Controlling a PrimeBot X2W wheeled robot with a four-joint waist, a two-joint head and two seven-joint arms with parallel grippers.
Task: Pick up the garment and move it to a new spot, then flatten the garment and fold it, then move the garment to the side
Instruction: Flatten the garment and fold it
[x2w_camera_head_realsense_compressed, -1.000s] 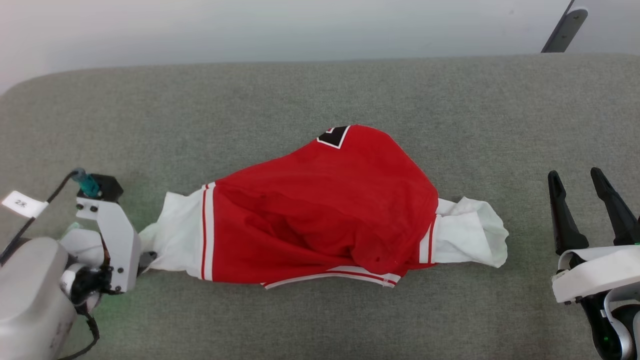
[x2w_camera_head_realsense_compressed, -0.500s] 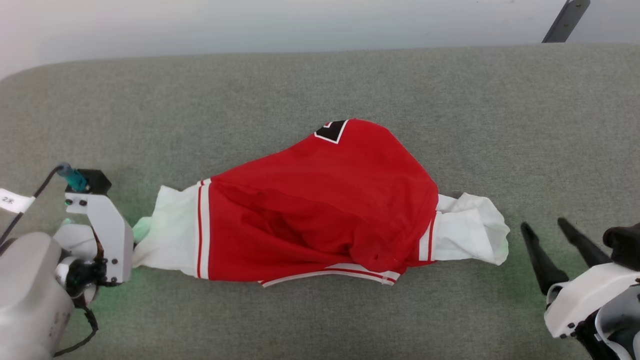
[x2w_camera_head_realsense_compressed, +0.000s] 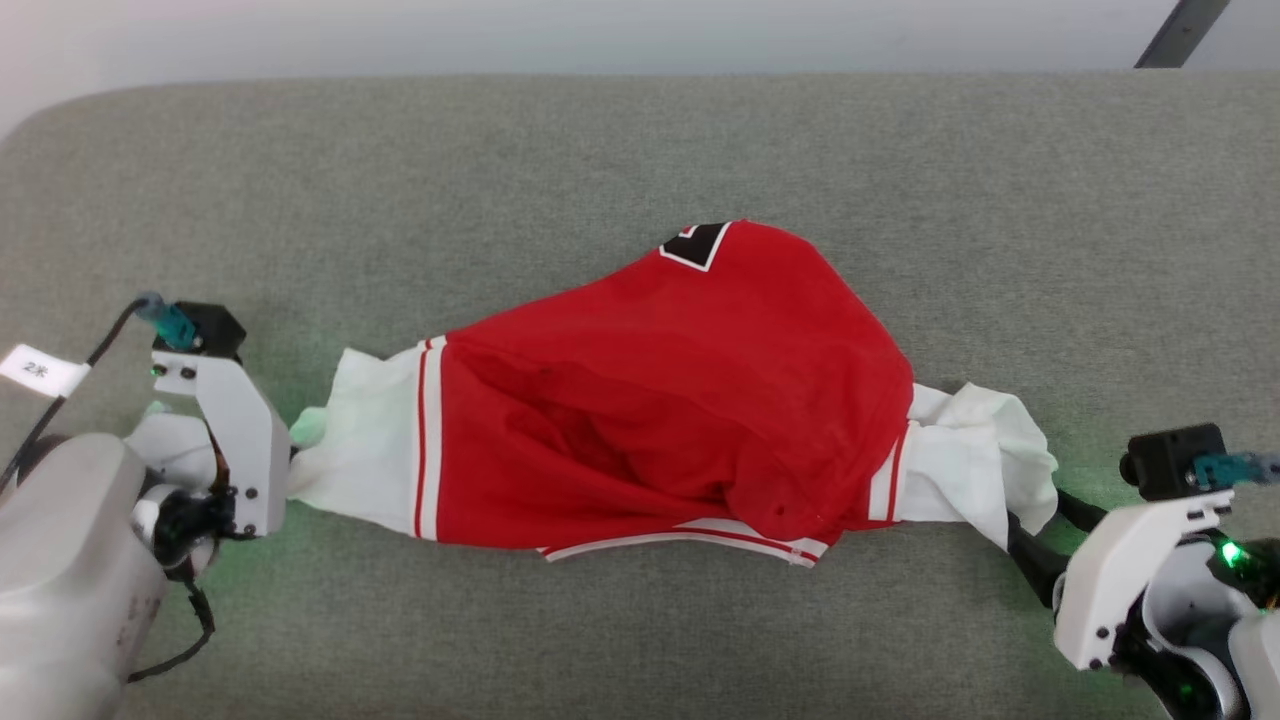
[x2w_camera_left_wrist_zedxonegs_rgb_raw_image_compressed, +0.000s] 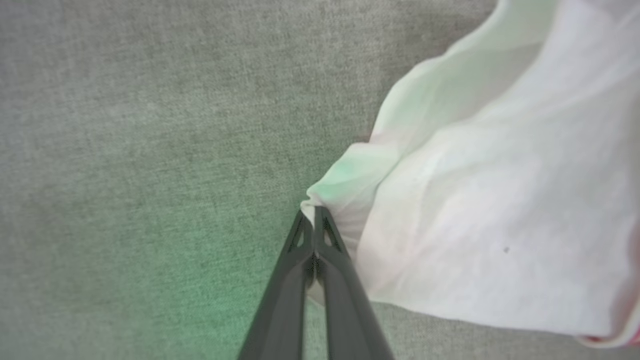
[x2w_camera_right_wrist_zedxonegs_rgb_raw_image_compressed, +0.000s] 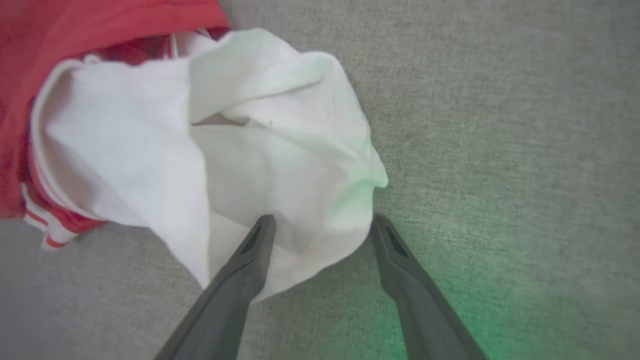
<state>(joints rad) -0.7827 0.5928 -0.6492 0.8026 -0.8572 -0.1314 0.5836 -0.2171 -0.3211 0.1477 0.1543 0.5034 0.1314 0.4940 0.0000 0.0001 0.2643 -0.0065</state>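
My right gripper picks up the white sleeve by its cuff end (x2w_camera_head_realsense_compressed: 1029, 492) next, to help spread the garment (x2w_camera_head_realsense_compressed: 680, 400) out flat.
The garment (x2w_camera_head_realsense_compressed: 680, 400) lies crumpled on the grey cloth-covered table (x2w_camera_head_realsense_compressed: 600, 150), red body in the middle, black patch at its far edge, one white sleeve out to each side. My left gripper (x2w_camera_head_realsense_compressed: 290, 478) is at the left sleeve's end. In the left wrist view this gripper (x2w_camera_left_wrist_zedxonegs_rgb_raw_image_compressed: 312, 215) is shut, with the corner of the white sleeve (x2w_camera_left_wrist_zedxonegs_rgb_raw_image_compressed: 475, 200) pinched at its tips. My right gripper (x2w_camera_head_realsense_compressed: 1045, 535) is at the right sleeve. In the right wrist view it (x2w_camera_right_wrist_zedxonegs_rgb_raw_image_compressed: 322, 222) stands open, and the bunched white sleeve (x2w_camera_right_wrist_zedxonegs_rgb_raw_image_compressed: 280, 165) lies between its fingers.
The grey surface runs wide around the garment, with a rounded corner at the far left. A dark bar (x2w_camera_head_realsense_compressed: 1180, 35) leans beyond the far right edge. A white label (x2w_camera_head_realsense_compressed: 40, 370) hangs on the left arm's cable.
My left gripper has shut on the left sleeve's end. My right gripper has swung in from the right and now straddles the right sleeve. The head camera has shifted a little.
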